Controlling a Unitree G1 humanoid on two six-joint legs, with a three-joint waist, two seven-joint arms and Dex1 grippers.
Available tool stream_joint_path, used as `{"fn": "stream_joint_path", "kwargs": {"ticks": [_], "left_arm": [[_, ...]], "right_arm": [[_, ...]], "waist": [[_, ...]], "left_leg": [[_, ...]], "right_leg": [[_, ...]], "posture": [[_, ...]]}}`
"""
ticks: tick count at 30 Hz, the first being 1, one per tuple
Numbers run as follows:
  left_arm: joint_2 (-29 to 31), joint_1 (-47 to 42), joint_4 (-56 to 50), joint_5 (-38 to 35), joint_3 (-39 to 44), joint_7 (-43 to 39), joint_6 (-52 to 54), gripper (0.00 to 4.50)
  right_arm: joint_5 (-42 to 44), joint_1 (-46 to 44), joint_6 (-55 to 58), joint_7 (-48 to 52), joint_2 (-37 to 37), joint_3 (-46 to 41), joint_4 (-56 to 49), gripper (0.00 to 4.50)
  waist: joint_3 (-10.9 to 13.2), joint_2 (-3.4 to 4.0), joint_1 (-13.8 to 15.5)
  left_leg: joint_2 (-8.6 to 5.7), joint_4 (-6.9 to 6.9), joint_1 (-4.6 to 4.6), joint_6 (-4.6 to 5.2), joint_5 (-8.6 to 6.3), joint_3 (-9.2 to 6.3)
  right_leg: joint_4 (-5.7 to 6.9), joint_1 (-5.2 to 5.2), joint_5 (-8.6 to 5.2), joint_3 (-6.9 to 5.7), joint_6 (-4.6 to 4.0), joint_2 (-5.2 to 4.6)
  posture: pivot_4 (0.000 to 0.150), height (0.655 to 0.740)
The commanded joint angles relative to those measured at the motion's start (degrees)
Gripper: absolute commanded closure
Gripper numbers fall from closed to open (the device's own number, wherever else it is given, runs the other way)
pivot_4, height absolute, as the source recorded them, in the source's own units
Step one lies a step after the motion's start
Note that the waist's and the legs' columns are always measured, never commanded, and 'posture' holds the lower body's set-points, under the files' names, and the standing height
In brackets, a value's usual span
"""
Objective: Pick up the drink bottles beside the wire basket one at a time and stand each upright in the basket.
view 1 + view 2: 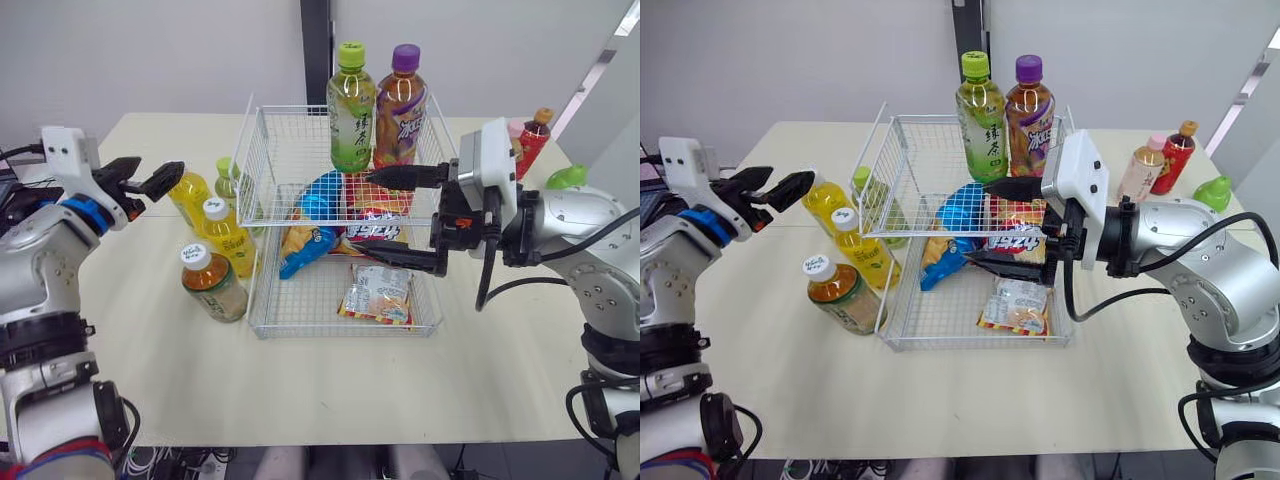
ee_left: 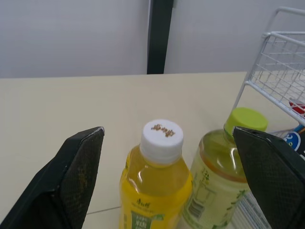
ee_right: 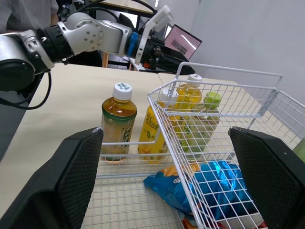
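The far yellow bottle's body crowds the green-capped bottle, so my left gripper will next grab it by its neck, just below the white cap (image 2: 162, 138).
A white wire basket (image 1: 262, 150) stands mid-table. Upright against its back wall are a green-capped tea bottle (image 1: 351, 107) and a purple-capped bottle (image 1: 402, 105). Several bottles stand left of the basket: two yellow ones with white caps (image 1: 190, 197) (image 1: 227, 236), a green-capped one (image 1: 229, 182) and an amber tea bottle (image 1: 212, 282). My left gripper (image 1: 158, 176) is open, just left of the far yellow bottle (image 2: 159, 167), which shows between its fingers, untouched. My right gripper (image 1: 385, 215) is open over the basket's middle, holding nothing.
Snack bags (image 1: 375, 292) lie on the basket floor, among them a blue one (image 1: 315, 200). Right of the basket stand a pink-capped bottle (image 1: 516, 128), a red bottle (image 1: 533, 140) and a small green object (image 1: 566, 177). A laptop (image 3: 183, 42) sits beyond the table's left side.
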Motion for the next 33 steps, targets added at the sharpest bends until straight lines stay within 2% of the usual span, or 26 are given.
{"fn": "stream_joint_path", "kwargs": {"ticks": [1,9,19,22,30,33], "left_arm": [[1.2,-4.0,5.3,3.0,-3.0,-0.3,-2.9,0.02],[1.0,-13.1,19.7,8.9,-8.3,-1.4,-9.8,0.02],[-1.1,-19.1,30.9,12.7,-10.7,-1.5,-15.4,0.02],[-1.3,-19.7,32.5,13.1,-11.0,-1.7,-15.9,0.62],[-1.4,-19.7,33.1,12.8,-10.6,-2.6,-16.8,3.04],[-0.6,-19.3,31.8,12.5,-10.2,-3.0,-16.5,3.10]], "right_arm": [[0.6,0.0,0.1,-1.2,-0.4,-1.3,-2.1,0.00],[1.1,0.4,0.5,-2.7,-0.4,-1.5,-2.9,0.00],[1.7,0.6,0.9,-3.3,-0.5,-1.5,-3.2,0.00],[1.8,0.5,1.1,-3.5,-0.5,-1.5,-3.2,0.00],[2.2,0.7,1.4,-3.7,-0.7,-1.9,-3.4,0.00],[2.2,0.7,1.3,-3.8,-0.7,-1.9,-3.3,0.00]], "waist": [[0.0,0.00,0.0],[0.0,-0.01,0.0],[0.0,-0.01,-0.1],[0.0,-0.01,-0.1],[0.0,-0.01,-0.2],[0.0,-0.01,-0.2]], "left_leg": [[0.00,0.00,0.00,0.00,0.00,0.00],[-0.02,0.01,-0.01,0.00,0.00,-0.01],[-0.03,0.01,-0.01,0.01,0.00,-0.01],[-0.03,0.01,-0.01,0.01,0.00,-0.01],[-0.03,0.02,-0.01,0.01,0.01,-0.01],[-0.03,0.02,-0.01,0.01,0.01,-0.02]], "right_leg": [[0.00,0.00,0.00,-0.01,0.00,0.01],[0.02,-0.01,0.00,-0.01,0.01,0.03],[0.05,-0.01,0.00,-0.01,0.02,0.03],[0.06,-0.02,0.00,-0.01,0.02,0.03],[0.10,-0.02,-0.01,-0.01,0.03,0.03],[0.10,-0.02,-0.01,-0.02,0.03,0.03]], "posture": [[0.150,0.7400],[0.150,0.7400],[0.150,0.7400],[0.150,0.7400],[0.150,0.7400],[0.150,0.7400]]}}
